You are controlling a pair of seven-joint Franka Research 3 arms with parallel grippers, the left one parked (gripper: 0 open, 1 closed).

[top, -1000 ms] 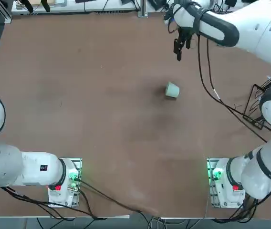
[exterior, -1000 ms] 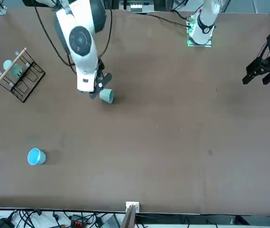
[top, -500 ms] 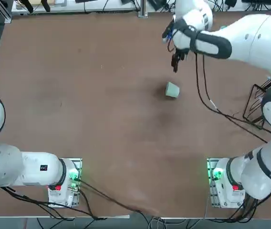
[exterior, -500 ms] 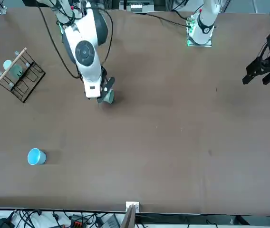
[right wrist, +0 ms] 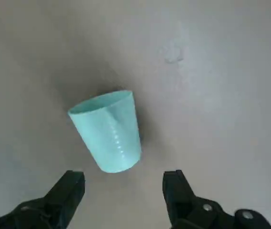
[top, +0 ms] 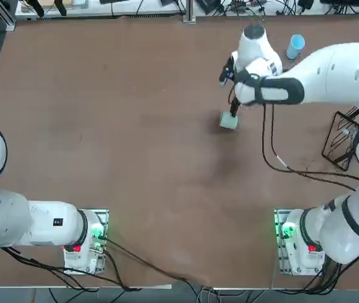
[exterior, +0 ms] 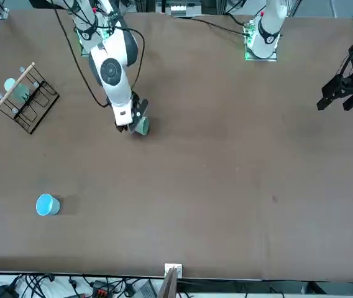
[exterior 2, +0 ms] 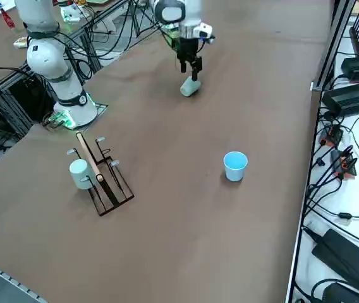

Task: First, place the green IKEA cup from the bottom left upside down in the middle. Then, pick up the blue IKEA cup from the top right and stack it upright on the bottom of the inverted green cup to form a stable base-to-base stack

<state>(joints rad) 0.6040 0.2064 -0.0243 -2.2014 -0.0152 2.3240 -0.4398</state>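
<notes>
My right gripper should next grab the cup by its base end (right wrist: 119, 160) to turn the green cup (right wrist: 109, 136) upside down and bring it near the rack.
The green IKEA cup (top: 228, 120) (exterior: 142, 126) (exterior 2: 189, 87) lies on its side near the middle of the brown table. In the right wrist view the green cup (right wrist: 109, 136) shows its rim turned away from the fingers and its base toward them. My right gripper (top: 232, 108) (exterior: 128, 121) (exterior 2: 190, 68) (right wrist: 124, 181) hangs just above and beside it, open, with nothing between the fingers and no contact. The blue IKEA cup (top: 296, 45) (exterior: 47, 204) (exterior 2: 235, 166) stands upright, mouth up, on the open table on the rack's side.
A black wire rack (top: 339, 140) (exterior: 28, 99) (exterior 2: 103, 180) sits at the table's right edge with a pale cup (exterior: 12, 85) (exterior 2: 79, 173) on it. The right arm's cable (top: 274, 151) trails over the table between the rack and the green cup.
My right gripper has dropped lower, staying open. The green cup has not moved.
</notes>
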